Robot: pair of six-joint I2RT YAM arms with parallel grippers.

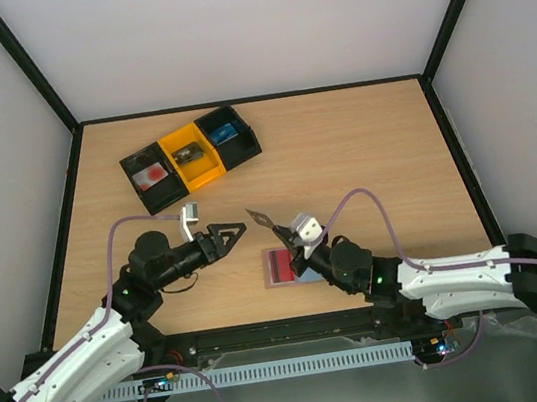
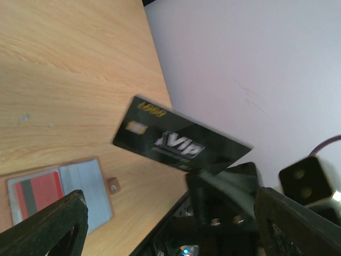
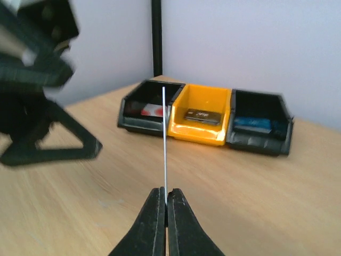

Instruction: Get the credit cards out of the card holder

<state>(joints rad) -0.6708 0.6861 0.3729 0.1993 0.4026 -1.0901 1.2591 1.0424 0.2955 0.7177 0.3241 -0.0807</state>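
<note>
The printed side (image 2: 184, 141) of the black card is broadside beyond my open fingers. My left gripper should go toward the card's loose end before closing.
The brown card holder (image 1: 280, 266) lies open on the table in front of the arms, with a red credit card (image 2: 36, 193) in its left pocket. In the left wrist view the card holder (image 2: 85, 186) shows its pale inside. My right gripper (image 1: 281, 229) is shut on a black credit card (image 1: 258, 217) and holds it up above the table. That black "VIP" card (image 2: 181, 141) hangs in front of my left gripper (image 1: 236, 230), which is open and holds nothing. From the right wrist the card (image 3: 164, 138) is seen edge-on, pinched at my right gripper (image 3: 165, 194).
A row of three bins stands at the back left: a black one (image 1: 151, 176) with a red card, a yellow one (image 1: 191, 155) with a dark card, a black one (image 1: 231, 136) with something blue. Black frame posts and pale walls ring the table (image 1: 362, 147).
</note>
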